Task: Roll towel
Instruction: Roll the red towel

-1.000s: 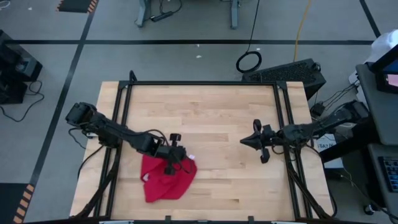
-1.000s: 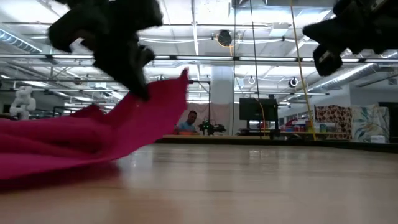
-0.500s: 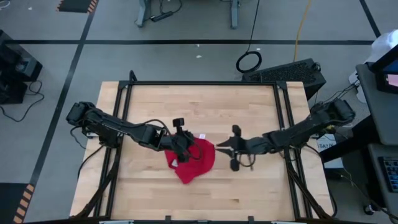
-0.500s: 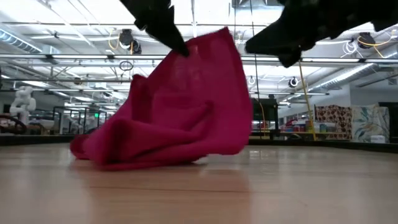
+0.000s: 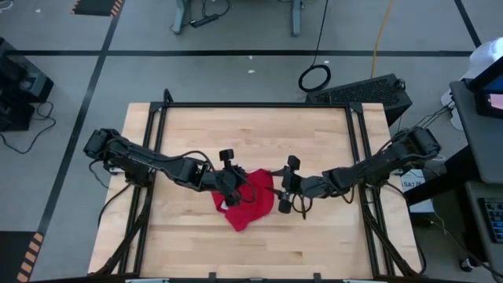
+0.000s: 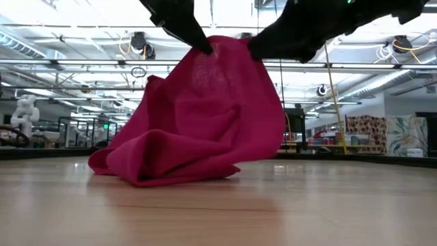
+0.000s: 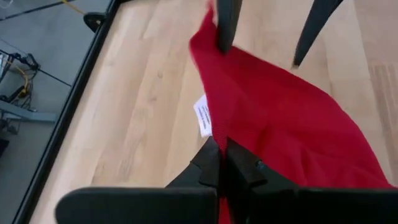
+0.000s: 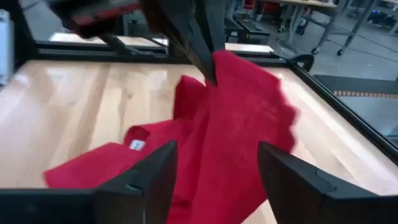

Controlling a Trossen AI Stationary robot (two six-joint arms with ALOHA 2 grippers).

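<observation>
My right gripper grabs the red towel by the raised corner near its white tag next, to stretch the towel out for rolling.
The red towel is bunched near the table's middle, toward the near edge. One edge is raised and the lower folds lie on the wood. A small white tag shows on its edge. My left gripper is shut on the raised edge. My right gripper comes in from the table's right, open. Its fingers stand either side of the towel's raised corner. My left gripper pinches the towel's raised edge between its two fingers, just past the white tag. The fingers slant down from the table's left. The towel hangs slack below them, its lower folds on the table. I cannot tell whether my right gripper's fingers touch the corner.
A black frame rail runs round the wooden table. Bare wood lies on the far side of the towel and toward both side edges. A dark case sits on the floor beyond the far right corner.
My left gripper has risen and gone toward the table's right, dragging the towel from the near left to the middle. The held edge is lifted, and the rest is bunched on the wood. My right gripper has swung toward the table's left up to the towel and has opened.
</observation>
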